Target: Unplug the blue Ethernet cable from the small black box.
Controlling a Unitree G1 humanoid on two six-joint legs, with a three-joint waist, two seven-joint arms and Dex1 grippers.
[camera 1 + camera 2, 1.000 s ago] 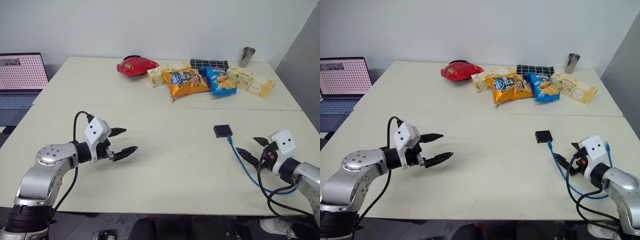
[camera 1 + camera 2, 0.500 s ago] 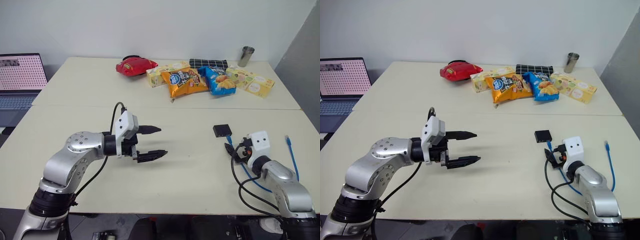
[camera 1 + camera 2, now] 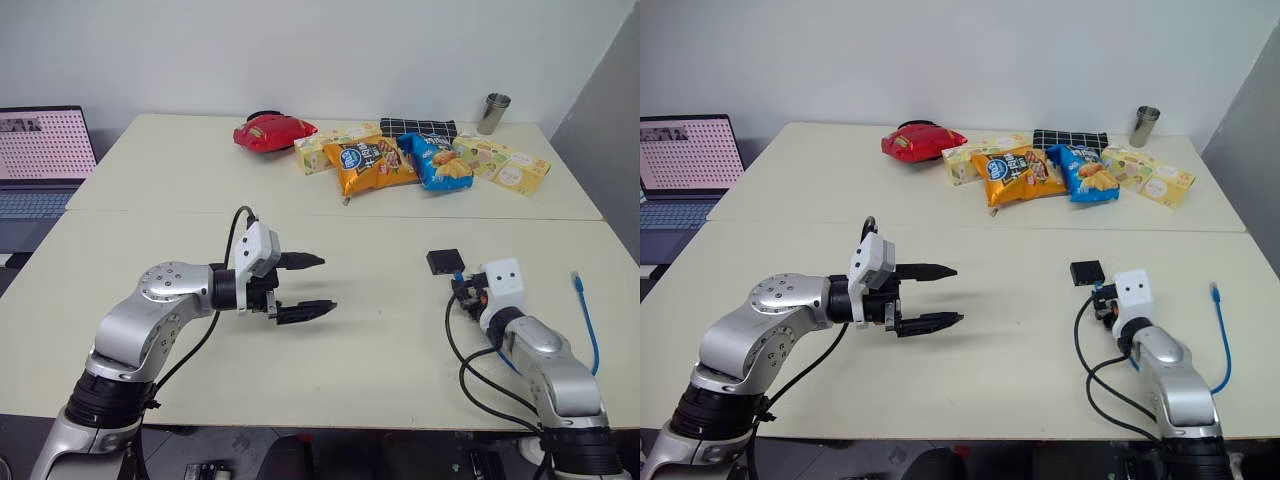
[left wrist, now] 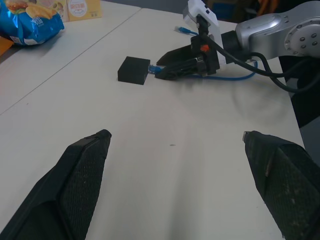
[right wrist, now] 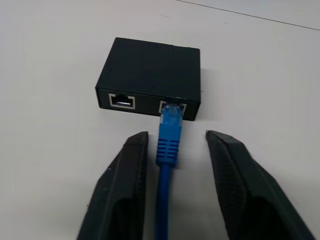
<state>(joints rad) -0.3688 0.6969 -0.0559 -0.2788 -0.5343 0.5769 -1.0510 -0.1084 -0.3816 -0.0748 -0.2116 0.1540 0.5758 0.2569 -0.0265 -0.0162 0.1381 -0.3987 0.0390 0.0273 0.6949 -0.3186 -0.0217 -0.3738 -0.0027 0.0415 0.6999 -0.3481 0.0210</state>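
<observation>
The small black box's port with the blue plug (image 3: 457, 275) (image 4: 152, 69) needs to stay free to unplug, so the left gripper should grab the box by its broad top and bottom faces next.
The small black box (image 5: 150, 75) lies flat on the cream table (image 3: 380, 350), right of centre. The blue Ethernet cable (image 5: 169, 137) is plugged into the right one of its two ports. From there the cable runs under my right arm and loops round to a loose end (image 3: 575, 281). My right gripper (image 5: 176, 134) sits low on the table just in front of the box. Its fingers (image 5: 125, 190) stand either side of the plug's blue boot, with a narrow gap on each side. My left gripper (image 3: 326, 283) hovers open over mid-table, pointing toward the box, with nothing between its fingers.
Along the table's far edge lie a red bag (image 3: 272, 131), snack bags (image 3: 372, 165), flat boxes (image 3: 505, 165), a black checkered pouch (image 3: 418, 127) and a metal cup (image 3: 492, 113). An open laptop (image 3: 40, 150) stands off the left side.
My right gripper has moved forward to the box, and its fingers have narrowed around the cable's plug. My left arm swung right early on and has held still since.
</observation>
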